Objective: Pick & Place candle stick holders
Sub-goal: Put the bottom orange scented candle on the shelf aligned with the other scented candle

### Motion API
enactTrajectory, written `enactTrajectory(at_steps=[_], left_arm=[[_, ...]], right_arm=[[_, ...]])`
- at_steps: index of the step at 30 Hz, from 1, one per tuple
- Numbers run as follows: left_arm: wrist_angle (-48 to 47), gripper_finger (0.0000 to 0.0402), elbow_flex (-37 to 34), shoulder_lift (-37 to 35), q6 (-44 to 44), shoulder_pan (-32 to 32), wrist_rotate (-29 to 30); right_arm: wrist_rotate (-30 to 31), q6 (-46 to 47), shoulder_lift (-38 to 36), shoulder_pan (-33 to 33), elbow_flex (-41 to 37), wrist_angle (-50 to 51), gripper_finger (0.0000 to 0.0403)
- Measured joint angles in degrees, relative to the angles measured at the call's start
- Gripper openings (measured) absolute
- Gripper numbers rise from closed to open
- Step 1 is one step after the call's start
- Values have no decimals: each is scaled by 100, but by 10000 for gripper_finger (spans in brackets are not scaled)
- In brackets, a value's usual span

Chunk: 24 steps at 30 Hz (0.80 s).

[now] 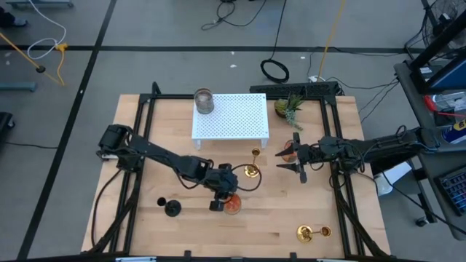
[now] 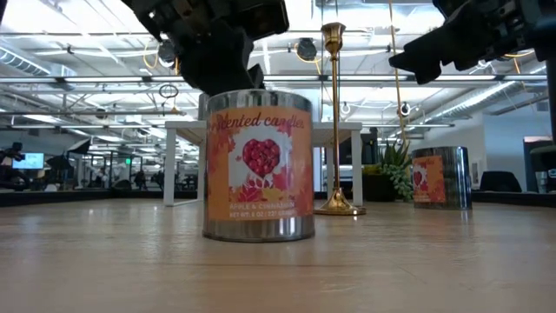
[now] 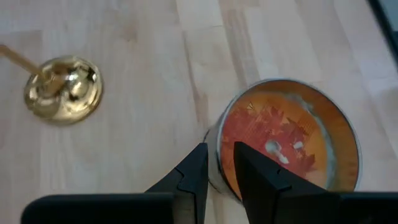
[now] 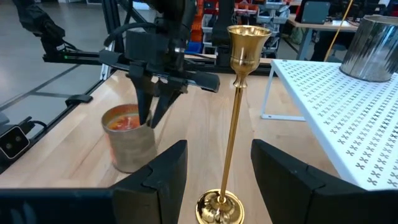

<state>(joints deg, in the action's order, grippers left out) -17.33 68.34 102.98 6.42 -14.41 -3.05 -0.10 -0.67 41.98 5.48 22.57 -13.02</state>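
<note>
Next, my left gripper grips the orange candle by its rim [image 3: 222, 127] to move the candle onto the white stand.
An orange-labelled metal candle tin [image 1: 232, 207] [image 3: 289, 146] stands on its base on the table near the middle front. My left gripper [image 3: 221, 165] comes down on it from the left, open a little. One finger is inside the tin and the other outside its wall. A tall gold stemmed holder [image 4: 239, 93] [image 1: 252, 170] stands upright just beyond it. My right gripper [image 4: 217, 180] hovers open to the right, facing that holder. A second orange tin [image 2: 441, 178] stands below it. A grey cup [image 1: 204, 100] sits on the white stand [image 1: 240, 120]. My left gripper straddles the orange tin's rim [image 3: 214, 152] on the side nearest that arm, slanting down from the table's left. One finger [image 3: 252, 177] is inside the tin and one [image 3: 193, 177] is outside. Whether either finger touches the wall I cannot tell. The tin stands upright on the table.
A black stemmed holder [image 1: 172, 208] sits at the front left. A second gold stemmed holder [image 1: 312, 233] stands upright at the front right. A small green plant [image 1: 289, 108] stands at the back, right of the stand. Black frame rails [image 1: 138, 145] run along both table sides.
</note>
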Motion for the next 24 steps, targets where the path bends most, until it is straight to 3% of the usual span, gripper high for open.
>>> enactTrajectory(at_steps=[5,11,17,24], left_arm=[[-72,71,0,0,12,70,8],[-209,10,0,-7,152,231,23],[-367,6,87,-5,260,277,28],[-1437,5,655,-429,233,268,305]], right_arm=[[0,2,0,0,0,0,178],[0,2,0,0,0,-2,178],[1,2,0,0,0,0,178],[1,2,-2,-1,0,-2,178]])
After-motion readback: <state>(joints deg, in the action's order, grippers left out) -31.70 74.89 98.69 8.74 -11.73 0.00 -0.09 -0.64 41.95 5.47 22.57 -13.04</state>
